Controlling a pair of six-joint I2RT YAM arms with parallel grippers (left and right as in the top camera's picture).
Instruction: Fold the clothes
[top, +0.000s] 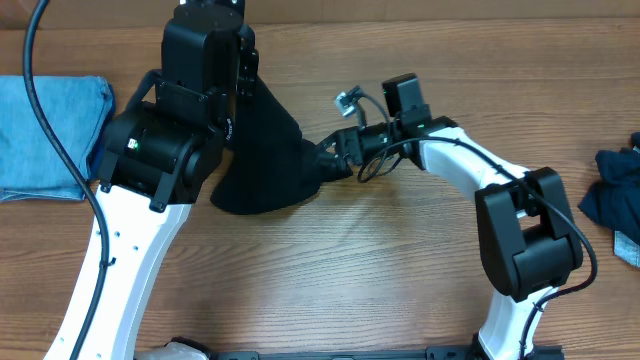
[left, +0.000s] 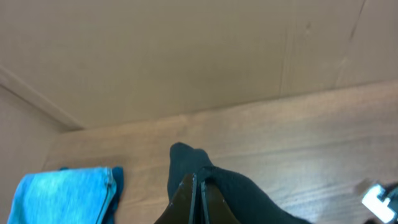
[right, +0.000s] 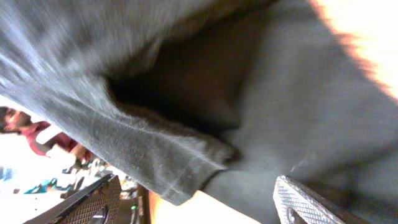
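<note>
The robot's right gripper next needs to grab the low hem edge of the black garment. The left gripper is then free to grip again for the folding.
A black garment (top: 262, 160) hangs in a cone shape over the wooden table. My left gripper (left: 198, 186) is shut on its top edge and holds it up; the cloth (left: 236, 190) drapes away below the jaws. My right gripper (top: 328, 157) is at the garment's right side, low near the table. In the right wrist view its jaws (right: 199, 202) are open, with dark cloth (right: 186, 93) filling the view in front of them and a hem edge between the fingers.
A folded light blue garment (top: 45, 135) lies at the far left, also in the left wrist view (left: 65, 196). A crumpled dark blue garment (top: 615, 195) lies at the right edge. A back wall (left: 186, 56) rises behind the table.
</note>
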